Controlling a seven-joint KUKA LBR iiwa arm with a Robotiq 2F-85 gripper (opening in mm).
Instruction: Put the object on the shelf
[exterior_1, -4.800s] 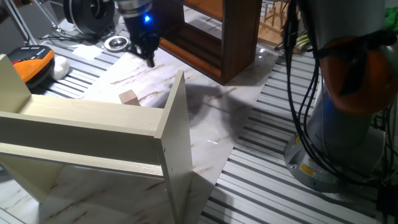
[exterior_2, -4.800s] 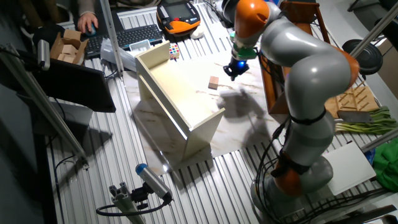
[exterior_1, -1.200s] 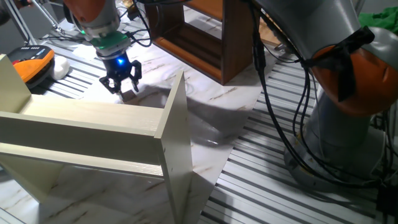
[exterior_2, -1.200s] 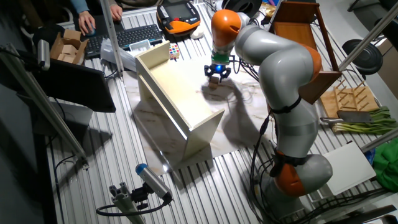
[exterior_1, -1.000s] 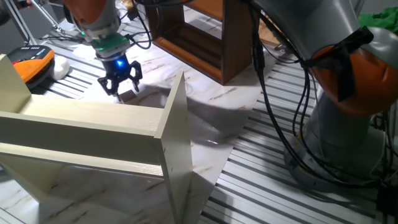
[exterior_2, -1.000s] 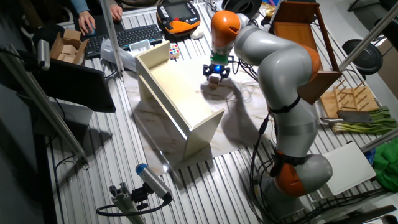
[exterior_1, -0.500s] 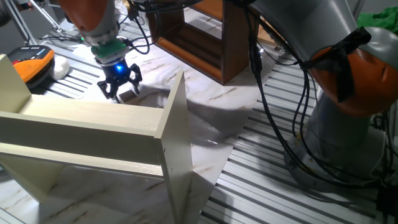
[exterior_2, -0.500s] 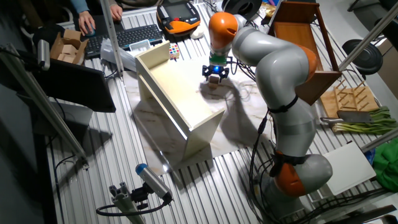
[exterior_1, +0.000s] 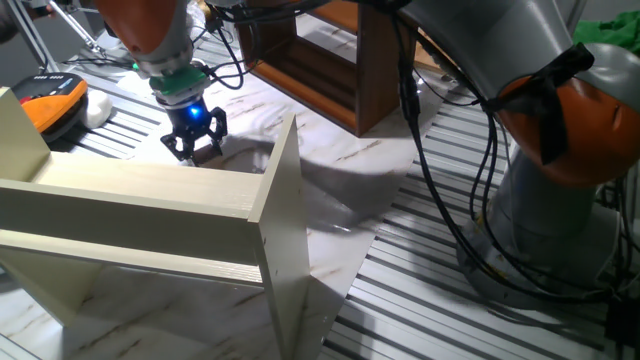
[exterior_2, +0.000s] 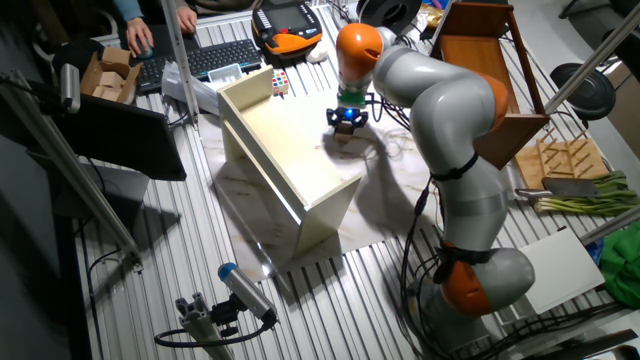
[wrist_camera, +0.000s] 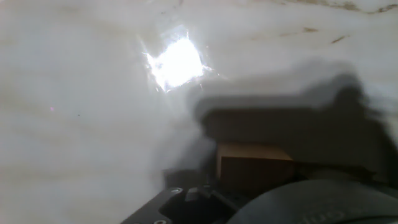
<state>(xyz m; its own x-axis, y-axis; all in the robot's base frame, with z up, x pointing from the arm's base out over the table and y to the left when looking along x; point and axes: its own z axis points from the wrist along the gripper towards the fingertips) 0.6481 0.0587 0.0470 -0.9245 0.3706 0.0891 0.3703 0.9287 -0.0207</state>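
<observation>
I should keep gripping the wooden cube's opposite sides, leaving its flat bottom free to rest on the dark brown shelf.
The light-tan wooden cube lies on the white marble table top and fills the lower middle of the hand view. My gripper is low over the table with its fingers closed on either side of the cube, which they mostly hide in both fixed views. The gripper also shows in both fixed views. The fingers hold the cube between them. The dark brown shelf stands open-fronted behind and right of the gripper, and appears at the top middle of one fixed view.
A pale cream shelf unit stands right in front of the gripper, its upright board close by. An orange handset and a white lump lie to the left. The arm's base and cables are at the right.
The gripper has sunk lower over the cube and shifted slightly, its fingers now down around it. The cube has not moved.
</observation>
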